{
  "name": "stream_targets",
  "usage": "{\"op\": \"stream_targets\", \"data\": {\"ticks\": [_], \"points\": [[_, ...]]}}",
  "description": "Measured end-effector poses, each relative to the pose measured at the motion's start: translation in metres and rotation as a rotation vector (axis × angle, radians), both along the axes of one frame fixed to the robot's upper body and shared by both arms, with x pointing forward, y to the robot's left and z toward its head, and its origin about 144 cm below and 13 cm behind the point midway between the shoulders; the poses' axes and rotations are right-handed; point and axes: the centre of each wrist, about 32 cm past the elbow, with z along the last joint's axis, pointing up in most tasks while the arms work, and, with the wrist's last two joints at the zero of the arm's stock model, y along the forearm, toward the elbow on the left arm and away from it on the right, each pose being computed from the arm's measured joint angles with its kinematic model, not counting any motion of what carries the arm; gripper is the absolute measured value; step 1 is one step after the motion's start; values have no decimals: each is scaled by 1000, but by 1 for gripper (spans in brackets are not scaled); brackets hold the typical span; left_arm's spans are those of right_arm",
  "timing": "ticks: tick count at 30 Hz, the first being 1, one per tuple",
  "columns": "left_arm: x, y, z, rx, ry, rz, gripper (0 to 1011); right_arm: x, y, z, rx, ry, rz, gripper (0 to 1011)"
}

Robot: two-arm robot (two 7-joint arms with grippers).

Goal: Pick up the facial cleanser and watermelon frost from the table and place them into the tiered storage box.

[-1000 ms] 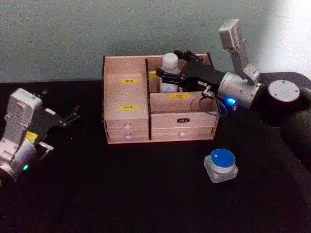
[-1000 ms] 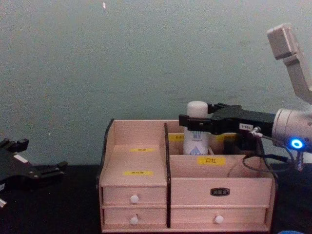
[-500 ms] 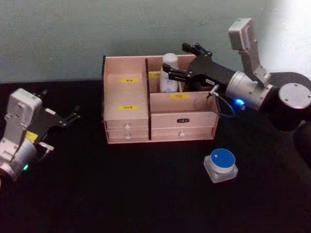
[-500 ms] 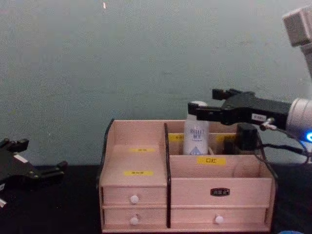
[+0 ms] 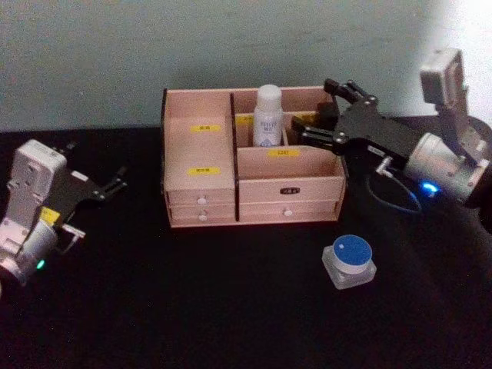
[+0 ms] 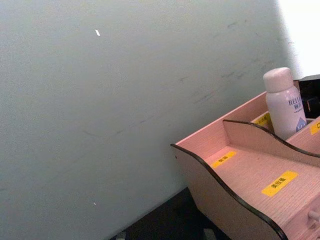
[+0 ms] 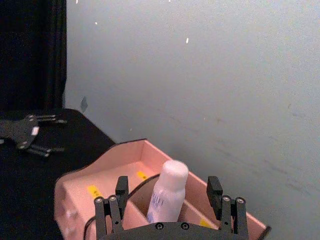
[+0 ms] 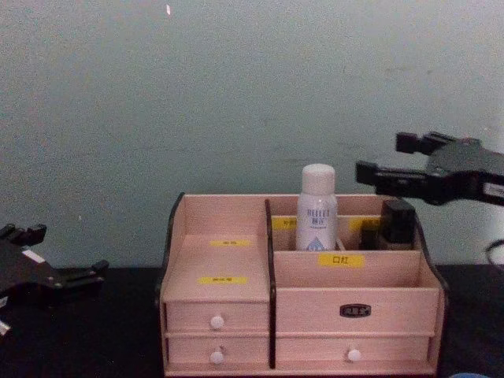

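Note:
My right gripper grabs the watermelon frost by its sides below the blue lid next, to place the jar into the tiered storage box (image 8: pixel 216 272).
The facial cleanser (image 5: pixel 268 115), a tall white bottle, stands upright in a rear compartment of the tiered storage box (image 5: pixel 198 188), with nothing touching it. It also shows in the chest view (image 8: pixel 316 209) and both wrist views (image 6: pixel 284 102) (image 7: pixel 168 192). My right gripper (image 5: pixel 314 108) hovers open above the box's right end, to the right of the bottle and apart from it (image 8: pixel 379 156). The watermelon frost (image 5: pixel 350 260), a squat jar with a blue lid, sits on the table in front of the box's right corner. My left gripper (image 5: pixel 96 161) rests open at the far left.
A small dark bottle with a black cap (image 8: pixel 398 220) stands in the box's right rear compartment, under my right gripper. The box (image 8: pixel 228 276) sits against a pale wall on a black tabletop (image 5: pixel 192 307).
My right gripper has let go of the facial cleanser, risen and drawn back to the right. The bottle stays standing in the box. The left arm has not moved.

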Motion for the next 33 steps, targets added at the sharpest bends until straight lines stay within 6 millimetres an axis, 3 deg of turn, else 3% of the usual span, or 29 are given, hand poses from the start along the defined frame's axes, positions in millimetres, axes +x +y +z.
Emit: {"op": "stream_targets", "data": {"ticks": [16,33], "points": [[0,0,0,0,0,0,1001,-53,-36,-18,-5,132,34,1000],[0,0,0,0,0,0,1001,-87,-56,-28,-47,239,66,1000]]}}
